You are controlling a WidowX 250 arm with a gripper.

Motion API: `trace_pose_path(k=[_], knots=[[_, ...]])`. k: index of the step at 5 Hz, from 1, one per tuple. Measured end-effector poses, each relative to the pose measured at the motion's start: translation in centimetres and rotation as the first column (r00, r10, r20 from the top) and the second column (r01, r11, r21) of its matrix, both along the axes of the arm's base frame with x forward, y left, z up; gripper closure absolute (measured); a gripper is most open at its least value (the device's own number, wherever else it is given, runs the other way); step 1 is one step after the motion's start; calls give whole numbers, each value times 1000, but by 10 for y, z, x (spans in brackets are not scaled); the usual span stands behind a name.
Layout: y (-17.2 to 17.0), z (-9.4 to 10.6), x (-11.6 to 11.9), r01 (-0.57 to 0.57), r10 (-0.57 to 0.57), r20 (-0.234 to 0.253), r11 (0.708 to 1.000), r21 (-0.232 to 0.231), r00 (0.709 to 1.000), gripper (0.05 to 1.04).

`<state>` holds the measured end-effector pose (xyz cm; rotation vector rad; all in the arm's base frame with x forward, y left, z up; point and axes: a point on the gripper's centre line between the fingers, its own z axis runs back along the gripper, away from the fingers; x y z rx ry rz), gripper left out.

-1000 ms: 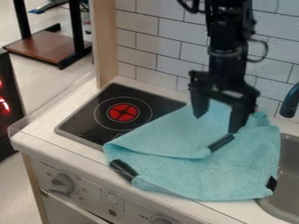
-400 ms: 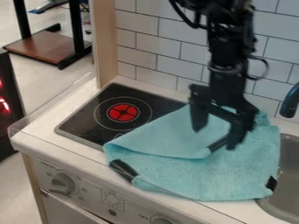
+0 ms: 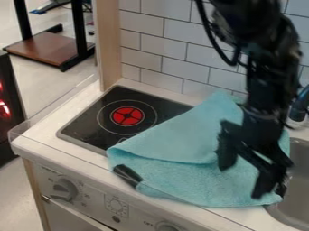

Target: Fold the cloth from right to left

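The robot's gripper should next grab the light-blue cloth (image 3: 181,173) by its corner beside the sink, to fold the cloth over toward the stove.
My gripper (image 3: 242,184) hangs over the right part of the cloth, its two fingers spread apart with nothing seen between them. The light-blue cloth (image 3: 181,173) lies over the right part of the stovetop, reaching to the sink, with a layer folded over its upper left part. A black patch (image 3: 127,175) marks its lower left corner, and another dark patch at the lower right corner is partly behind the right finger. The arm covers much of the cloth's right side.
The black stovetop (image 3: 96,118) with a red burner is at the left. The grey sink (image 3: 297,194) and dark faucet (image 3: 300,106) are at the right. A tiled wall (image 3: 163,45) rises behind, and a clear guard runs along the front edge.
My gripper has moved right and toward the front edge, from the cloth's upper part to above its lower right. The cloth looks unmoved where it shows.
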<state>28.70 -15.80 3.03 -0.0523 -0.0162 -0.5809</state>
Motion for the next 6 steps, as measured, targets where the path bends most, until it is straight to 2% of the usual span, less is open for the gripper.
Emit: trace_pose_path(k=[1,2,3,4,6], knots=[[-15,-11,-8,80,-80,5,997,15,997,85],[-15,-28,-11,108,-107,-17,993,44,994,85],[-18,-30,-2,100,-99,-4,994,53,995,85],[-16,-30,0,96,-96,3,993,68,995,143],[-12,-30,2,84,-86,12,992,94,996,645]])
